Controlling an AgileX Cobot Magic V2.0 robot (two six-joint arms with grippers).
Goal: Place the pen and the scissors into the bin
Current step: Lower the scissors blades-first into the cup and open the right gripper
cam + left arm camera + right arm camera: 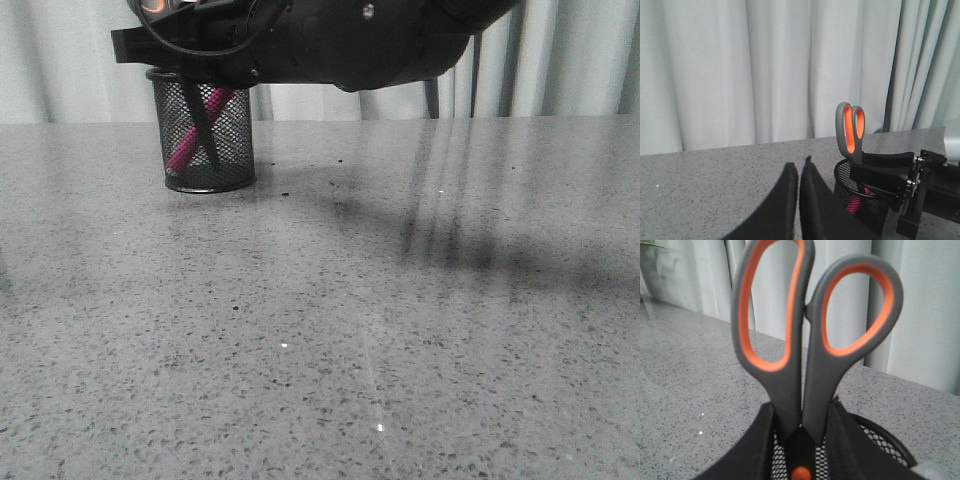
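The scissors' blades stand down inside the bin's rim, so the scissors [790,340] would settle in the black mesh bin [842,455]. It is time for my right gripper to open now.
The black mesh bin [225,150] stands at the far left of the table. The pink pen [188,143] leans inside it. The scissors [790,340] stand upright, blades down in the bin [885,440], with grey and orange handles above the rim. My right gripper [801,410] is shut on the scissors just below the handles, over the bin. In the left wrist view the scissors [850,130], bin [842,177], pen [856,204] and right gripper [852,167] show together. My left gripper [799,167] is shut and empty, well away from the bin.
My right arm [350,40] reaches across the top of the front view to the bin. A pale curtain [560,60] hangs behind the table's far edge. The grey speckled table [350,330] stretches in front of the bin.
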